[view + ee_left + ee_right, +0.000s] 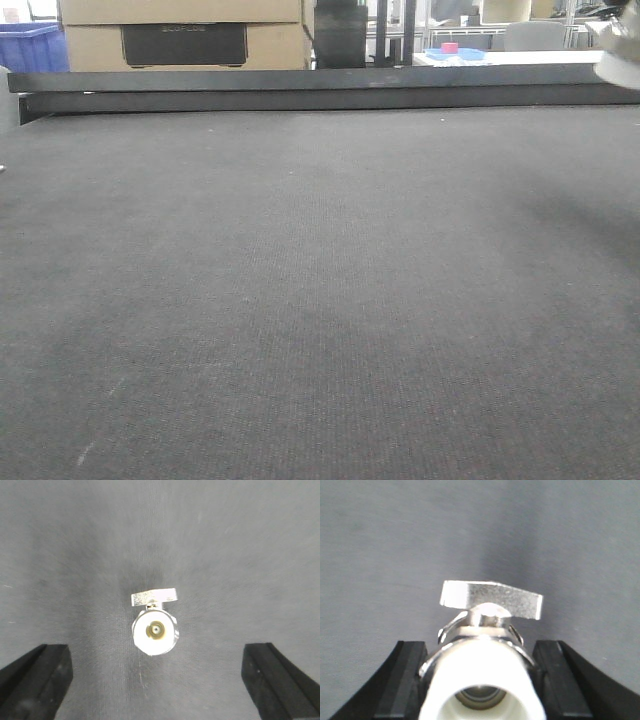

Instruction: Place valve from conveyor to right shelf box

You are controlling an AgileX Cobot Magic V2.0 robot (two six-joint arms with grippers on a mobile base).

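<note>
The second valve needs to go to the shelf box with its flat handle free. My left gripper should grab it by its round body next.
In the right wrist view a silver valve with a flat handle on top and a white open end sits between the black fingers, and my right gripper is shut on it above the dark grey conveyor. The left wrist view looks straight down on a second valve lying on the conveyor, its handle toward the top. My left gripper is open, its fingers wide apart, and the valve lies just ahead of the gap. The shelf and its box are out of view.
The front view shows bare belt bounded at the back by a long black rail. Behind it stand cardboard boxes, a blue bin and a table with a blue tray. A blurred pale shape enters at top right.
</note>
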